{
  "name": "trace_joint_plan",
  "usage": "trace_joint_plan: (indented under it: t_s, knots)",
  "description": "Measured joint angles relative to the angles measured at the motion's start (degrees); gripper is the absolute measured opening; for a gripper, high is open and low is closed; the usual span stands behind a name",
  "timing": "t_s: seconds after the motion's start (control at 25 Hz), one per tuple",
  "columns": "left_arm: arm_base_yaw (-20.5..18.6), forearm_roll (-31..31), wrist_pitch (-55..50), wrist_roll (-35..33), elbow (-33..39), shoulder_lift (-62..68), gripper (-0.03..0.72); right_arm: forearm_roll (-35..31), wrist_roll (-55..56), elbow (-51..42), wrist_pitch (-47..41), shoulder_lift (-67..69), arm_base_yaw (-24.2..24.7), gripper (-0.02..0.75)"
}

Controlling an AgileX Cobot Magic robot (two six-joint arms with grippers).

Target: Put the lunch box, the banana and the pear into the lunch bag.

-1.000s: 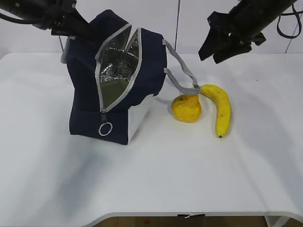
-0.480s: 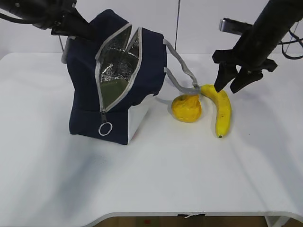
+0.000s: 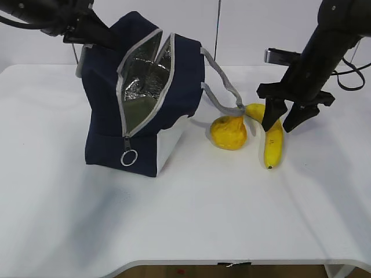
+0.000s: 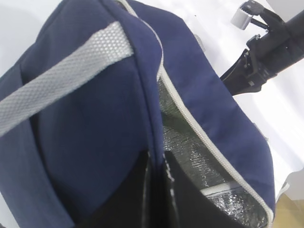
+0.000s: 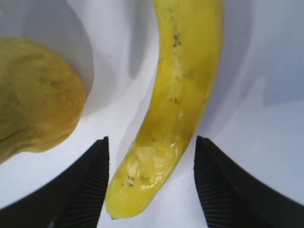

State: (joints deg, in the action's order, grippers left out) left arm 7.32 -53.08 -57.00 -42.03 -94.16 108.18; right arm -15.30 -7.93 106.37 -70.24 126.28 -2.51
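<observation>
My right gripper is going to grab the banana by its curved middle (image 3: pixel 273 134) (image 5: pixel 168 121) next, to pack the fruit into the open lunch bag.
The navy lunch bag (image 3: pixel 104 110) stands on the white table, unzipped, its foil lining (image 3: pixel 142 78) showing. Something green (image 3: pixel 139 110) lies inside; I cannot tell if it is the lunch box. My left gripper (image 4: pixel 156 161) is shut on the bag's top edge (image 4: pixel 147 95) and holds the opening apart. The yellow banana (image 3: pixel 273 142) lies right of the bag, the yellow pear (image 3: pixel 228 133) beside it. My right gripper (image 3: pixel 281 123) is open above the banana's lower half (image 5: pixel 175 109), one finger on each side, not touching it. The pear (image 5: pixel 33 95) shows at the left of the right wrist view.
A grey webbing handle (image 3: pixel 223 92) trails from the bag to the banana's stem end. The table's front edge (image 3: pixel 232 262) runs along the bottom. A white wall stands behind the table.
My right gripper has come down from above the table and to the right, and now is over the banana's lower half. The left arm and the bag have not moved.
</observation>
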Motion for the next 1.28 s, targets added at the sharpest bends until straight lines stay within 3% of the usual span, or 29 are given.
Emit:
trace_joint_plan:
  t_s: [0.4, 0.8, 0.92, 1.12, 1.28]
  knots:
    - [0.00, -0.94, -0.44, 0.00, 0.00, 0.00, -0.001, 0.71, 0.00, 0.00, 0.10, 1.06, 0.00, 0.536]
    - [0.00, -1.06, -0.64, 0.00, 0.00, 0.00, -0.001, -1.74, 0.16, 0.00, 1.55, 4.17, 0.00, 0.545]
    - [0.00, -1.06, -0.64, 0.00, 0.00, 0.00, -0.001, -2.06, 0.16, 0.00, 2.05, 4.38, 0.00, 0.485]
    - [0.00, -1.08, -0.64, -0.04, 0.00, 0.00, -0.001, -2.19, -0.68, 0.00, 2.28, 4.38, 0.00, 0.305]
    - [0.00, -1.08, -0.64, -0.13, 0.00, 0.00, -0.001, -2.19, -1.47, 0.00, 2.28, 4.38, 0.00, 0.285]
